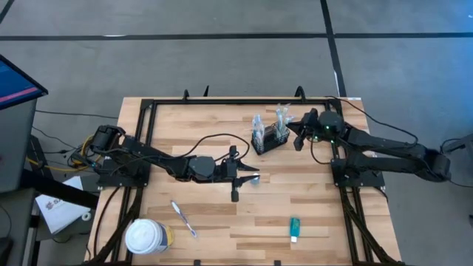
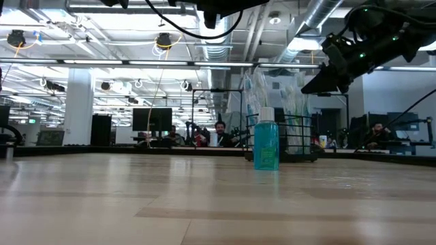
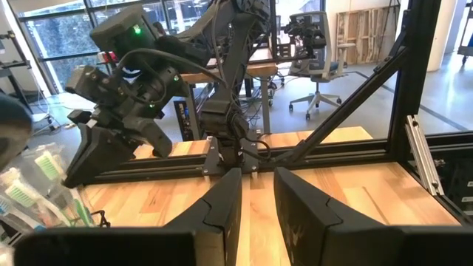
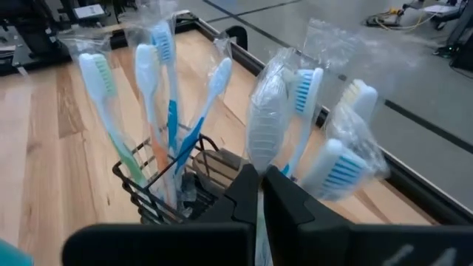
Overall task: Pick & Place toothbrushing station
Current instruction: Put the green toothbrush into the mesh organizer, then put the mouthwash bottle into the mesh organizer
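Observation:
The toothbrush's head [image 4: 267, 122] stands level with those in the black wire caddy [image 4: 198, 179], so it is time for my right gripper to release the toothbrush now: it would rest inside.
The black wire caddy [image 1: 270, 138] stands far of the table's middle, holding several wrapped toothbrushes [image 4: 159, 96]. My right gripper [image 1: 298, 137] is at its right side, shut on one wrapped toothbrush [image 4: 270, 118]. My left gripper [image 1: 250, 177] hovers near the table's middle, its fingers a little apart with only bare wood showing between them [image 3: 256, 210]. In the high view a small pale thing [image 1: 255, 177] shows at its tips; whether they touch I cannot tell. A loose toothbrush [image 1: 183, 219] lies at the near left. The teal bottle [image 1: 294, 229] stands near the table's middle, by my left gripper's tips; a teal tube lies at the near right. My right gripper pinches the wrapped toothbrush between its two fingers, below the head, on the wrapped handle [image 4: 260, 174]. The fingers slant down from the table's right side and lie across the brush. The brush stands upright, head up, beside the others in the caddy; its lower end is hidden by the fingers.
The white-lidded round tub [image 1: 146, 236] stands at the near left corner. A black frame [image 1: 148, 111] runs along the table's far and side edges. There is bare wood between the caddy and the bottle.

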`<state>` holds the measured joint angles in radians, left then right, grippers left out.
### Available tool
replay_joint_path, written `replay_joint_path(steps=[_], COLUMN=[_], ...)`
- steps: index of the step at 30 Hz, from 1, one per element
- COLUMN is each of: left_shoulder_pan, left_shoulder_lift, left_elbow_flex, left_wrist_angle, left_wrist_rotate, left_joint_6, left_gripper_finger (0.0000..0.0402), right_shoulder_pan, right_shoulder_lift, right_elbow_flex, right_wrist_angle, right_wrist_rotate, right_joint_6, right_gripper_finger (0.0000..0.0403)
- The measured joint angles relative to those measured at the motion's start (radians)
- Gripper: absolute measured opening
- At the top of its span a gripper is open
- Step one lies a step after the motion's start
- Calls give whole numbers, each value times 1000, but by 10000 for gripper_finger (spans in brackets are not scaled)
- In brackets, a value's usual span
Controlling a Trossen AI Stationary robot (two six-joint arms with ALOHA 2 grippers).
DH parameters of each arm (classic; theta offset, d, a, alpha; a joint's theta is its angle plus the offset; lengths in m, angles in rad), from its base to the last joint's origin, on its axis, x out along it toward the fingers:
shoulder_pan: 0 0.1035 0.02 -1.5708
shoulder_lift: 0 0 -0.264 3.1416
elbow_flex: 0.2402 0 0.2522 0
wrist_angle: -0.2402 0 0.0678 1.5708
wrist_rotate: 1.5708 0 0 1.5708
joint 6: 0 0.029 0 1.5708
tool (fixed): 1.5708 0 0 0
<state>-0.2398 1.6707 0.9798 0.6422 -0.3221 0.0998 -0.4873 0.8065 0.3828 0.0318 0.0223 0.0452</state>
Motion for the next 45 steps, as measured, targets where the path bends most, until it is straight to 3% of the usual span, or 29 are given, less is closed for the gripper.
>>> replay_joint_path(steps=[10, 27, 45], left_shoulder_pan=[0, 0, 0], left_shoulder_lift=[0, 0, 0], left_elbow_flex=[0, 0, 0], left_wrist_angle=[-2, -16, -41], left_wrist_rotate=[1, 3, -1], left_joint_6=[0, 0, 0], left_gripper_finger=[76, 76, 76], right_shoulder_pan=[0, 1, 29], right_shoulder_lift=[34, -44, -144], right_elbow_flex=[0, 1, 25], right_wrist_angle=[-16, 2, -89], right_wrist_rotate=[0, -5, -26], right_joint_6=[0, -30, -26], right_gripper_finger=[46, 56, 175])
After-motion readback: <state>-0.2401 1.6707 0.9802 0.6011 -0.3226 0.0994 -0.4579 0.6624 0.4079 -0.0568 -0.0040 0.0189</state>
